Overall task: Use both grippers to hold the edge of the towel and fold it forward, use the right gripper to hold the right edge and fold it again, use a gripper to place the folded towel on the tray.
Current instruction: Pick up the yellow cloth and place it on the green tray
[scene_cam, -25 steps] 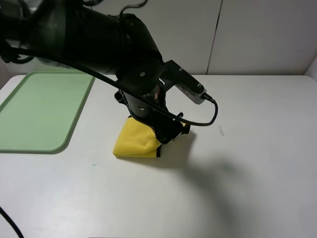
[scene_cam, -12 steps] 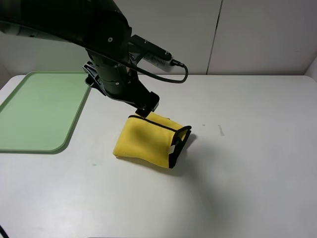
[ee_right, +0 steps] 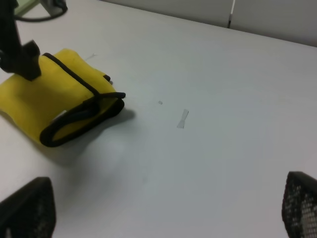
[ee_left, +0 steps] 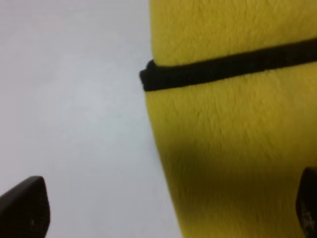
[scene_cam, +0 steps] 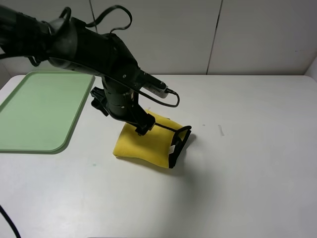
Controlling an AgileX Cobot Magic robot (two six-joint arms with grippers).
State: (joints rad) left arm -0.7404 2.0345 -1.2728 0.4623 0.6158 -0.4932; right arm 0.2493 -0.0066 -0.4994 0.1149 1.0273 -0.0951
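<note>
The folded towel has to go on the mint-green tray (scene_cam: 39, 111), so the robot's left hand should next grip the towel's yellow edge beside the black trim.
The yellow towel (scene_cam: 146, 145) lies folded in a thick bundle at the table's middle, its black-trimmed edge (scene_cam: 174, 148) curling open on the right side. My left gripper (scene_cam: 141, 129) is down at the towel's back left corner and stands open. In the left wrist view one fingertip (ee_left: 25, 208) is over bare table and the other is over the towel (ee_left: 223, 148), with the black trim (ee_left: 218, 69) just ahead. My right gripper (ee_right: 163, 208) is open and empty, apart from the towel (ee_right: 54, 106) on its left. The mint-green tray (scene_cam: 39, 111) lies empty at the far left.
A white wall panel runs behind the table. A small scrap of tape (ee_right: 183, 119) and a faint mark (scene_cam: 221, 130) sit on the white tabletop right of the towel. A black cable (scene_cam: 163, 101) loops off the left arm.
The left arm drew back from over the towel toward the tray, then came down at the towel's back left corner. The towel's right side sprang open once uncovered.
</note>
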